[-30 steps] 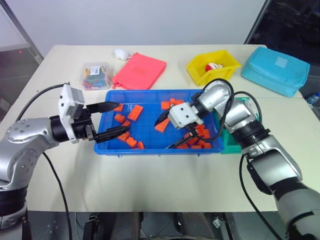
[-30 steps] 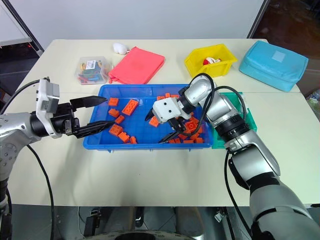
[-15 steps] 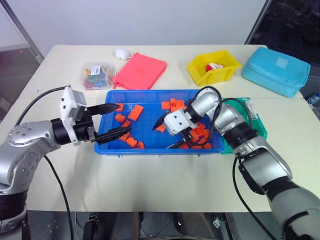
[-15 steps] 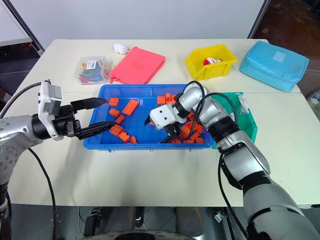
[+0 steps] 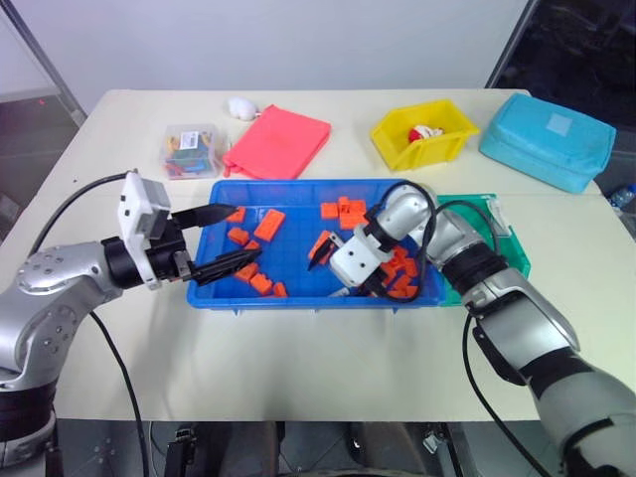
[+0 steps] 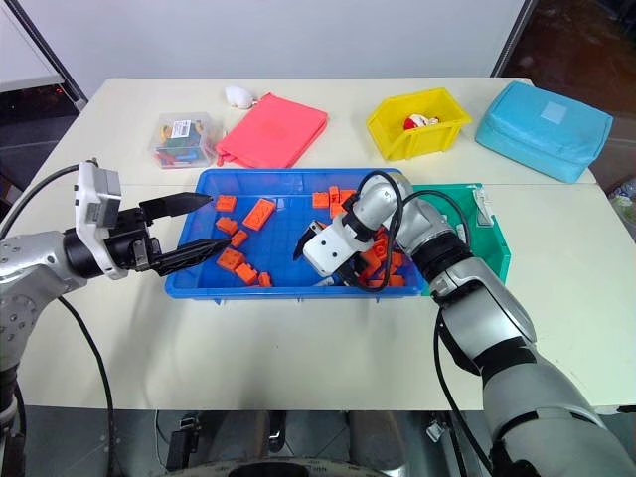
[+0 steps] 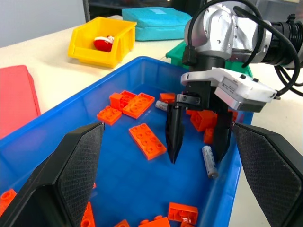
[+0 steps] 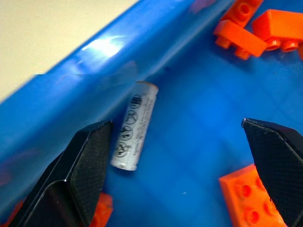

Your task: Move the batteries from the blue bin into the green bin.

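The battery is between my right gripper's fingers, which reach down on either side of it near the bottom of the blue bin. My right gripper should close now, as it would hold the battery.
The blue bin (image 5: pixel 298 184) lies mid-table with several orange bricks (image 5: pixel 266 223) in it. One battery (image 8: pixel 134 132), a small silver-white cylinder, lies on the bin floor against the near wall (image 7: pixel 208 161). My right gripper (image 6: pixel 312 263) points steeply down into the bin, open, its fingers either side of that battery, which sits close to one fingertip (image 8: pixel 102 135). Another battery (image 7: pixel 161 105) lies among the bricks farther back. My left gripper (image 5: pixel 248 232) hovers open and level over the bin's left end, holding nothing. The green bin (image 5: pixel 500 248) touches the blue bin's right end, partly hidden by my right arm.
A yellow bin (image 5: pixel 422 134) with a red-white item stands behind the blue bin, and a light-blue zip case (image 5: pixel 547 139) sits at far right. A red pouch (image 5: pixel 278 141), a clear box (image 5: pixel 191 149) of small parts and a white object (image 5: pixel 241 107) occupy the back left.
My right gripper has sunk lower into the blue bin toward its near wall and rolled, still open. The left gripper has stayed where it was.
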### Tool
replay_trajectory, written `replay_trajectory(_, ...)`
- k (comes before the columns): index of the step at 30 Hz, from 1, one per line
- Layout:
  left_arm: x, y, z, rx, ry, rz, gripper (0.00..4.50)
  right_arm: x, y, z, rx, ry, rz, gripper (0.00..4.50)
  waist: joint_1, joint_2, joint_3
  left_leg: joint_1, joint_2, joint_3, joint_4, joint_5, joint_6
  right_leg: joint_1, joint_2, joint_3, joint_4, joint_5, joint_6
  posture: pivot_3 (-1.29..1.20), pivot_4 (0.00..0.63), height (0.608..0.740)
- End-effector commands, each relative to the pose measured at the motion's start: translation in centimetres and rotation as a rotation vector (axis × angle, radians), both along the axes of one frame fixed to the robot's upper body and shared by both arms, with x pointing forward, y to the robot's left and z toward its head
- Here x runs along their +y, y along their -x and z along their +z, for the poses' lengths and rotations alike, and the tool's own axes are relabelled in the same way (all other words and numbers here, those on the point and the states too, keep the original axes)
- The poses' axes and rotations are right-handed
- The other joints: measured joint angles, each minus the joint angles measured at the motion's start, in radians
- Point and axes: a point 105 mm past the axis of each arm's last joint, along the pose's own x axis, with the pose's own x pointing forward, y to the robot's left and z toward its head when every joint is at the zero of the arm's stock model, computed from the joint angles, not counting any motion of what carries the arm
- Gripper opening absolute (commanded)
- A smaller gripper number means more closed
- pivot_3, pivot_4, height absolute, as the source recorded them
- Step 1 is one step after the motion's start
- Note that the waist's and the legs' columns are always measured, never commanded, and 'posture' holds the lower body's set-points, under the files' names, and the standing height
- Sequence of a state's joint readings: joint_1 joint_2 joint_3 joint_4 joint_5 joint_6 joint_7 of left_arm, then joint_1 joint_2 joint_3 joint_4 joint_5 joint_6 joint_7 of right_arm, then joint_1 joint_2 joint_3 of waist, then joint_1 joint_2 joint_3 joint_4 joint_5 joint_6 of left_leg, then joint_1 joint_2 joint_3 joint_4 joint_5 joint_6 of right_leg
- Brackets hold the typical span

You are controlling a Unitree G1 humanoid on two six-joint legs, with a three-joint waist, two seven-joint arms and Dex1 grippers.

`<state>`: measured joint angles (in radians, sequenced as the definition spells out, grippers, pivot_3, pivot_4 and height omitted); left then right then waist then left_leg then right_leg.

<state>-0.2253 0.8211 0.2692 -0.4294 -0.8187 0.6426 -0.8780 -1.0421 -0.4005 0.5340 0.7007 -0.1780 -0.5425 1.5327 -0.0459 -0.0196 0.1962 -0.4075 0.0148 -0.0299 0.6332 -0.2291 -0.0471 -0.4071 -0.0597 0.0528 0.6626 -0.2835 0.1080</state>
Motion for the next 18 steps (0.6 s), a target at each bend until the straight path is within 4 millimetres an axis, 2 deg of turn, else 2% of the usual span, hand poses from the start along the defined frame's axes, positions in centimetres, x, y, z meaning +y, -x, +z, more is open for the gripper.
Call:
replay_trajectory(1,0.16,0.29,1.15,-0.058,0.012,0.007,4.50,0.25,-0.38,-0.43,-0.025,0.021,-0.002,4.47,0.000,0.000,0.000,0.000,0.000,0.000,0.000,0.000,0.000,0.000,0.000,0.000,0.000,0.000,0.000,0.00,0.150,0.740)
replay_trajectory(4,0.19,0.21,1.21,-0.063,0.013,0.014,4.50,0.28,-0.50,-0.56,-0.021,0.026,-0.007,3.67,0.001,0.000,0.000,0.000,0.000,0.000,0.000,0.000,0.000,0.001,0.000,0.000,0.000,0.000,0.000,0.00,0.150,0.740)
replay_trajectory(5,0.21,0.18,1.26,-0.066,0.013,0.017,4.50,0.20,-0.51,-0.65,-0.020,0.033,-0.007,3.28,0.001,0.000,0.000,0.000,0.000,0.000,0.000,0.000,0.000,0.001,0.000,0.000,0.000,0.000,0.000,0.00,0.150,0.740)
replay_trajectory(8,0.34,0.11,1.46,-0.073,0.018,0.025,4.50,0.02,-0.51,-0.88,-0.014,0.046,-0.007,1.57,0.001,0.000,0.000,0.000,0.000,0.000,0.000,0.000,0.000,0.001,0.000,0.000,0.000,0.000,0.000,0.00,0.150,0.740)
replay_trajectory(9,0.38,0.09,1.50,-0.075,0.019,0.027,4.50,0.00,-0.51,-0.92,-0.013,0.047,-0.008,1.16,0.001,0.000,0.000,0.000,0.000,0.000,0.000,0.000,0.000,0.001,0.000,0.000,0.000,0.000,0.000,0.00,0.150,0.740)
replay_trajectory(11,0.49,0.03,1.55,-0.077,0.018,0.032,4.50,0.01,-0.54,-0.94,-0.013,0.046,-0.010,0.07,0.000,0.000,0.000,0.000,0.000,0.000,0.000,0.000,0.000,0.000,0.000,0.000,0.000,0.000,0.000,0.00,0.150,0.740)
replay_trajectory(18,0.53,-0.03,1.62,-0.081,0.020,0.036,4.50,0.25,-0.79,-0.38,-0.027,0.021,-0.022,0.02,0.001,0.000,0.000,0.000,0.000,0.000,0.000,0.000,0.000,0.001,0.000,0.000,0.000,0.000,0.000,0.00,0.150,0.740)
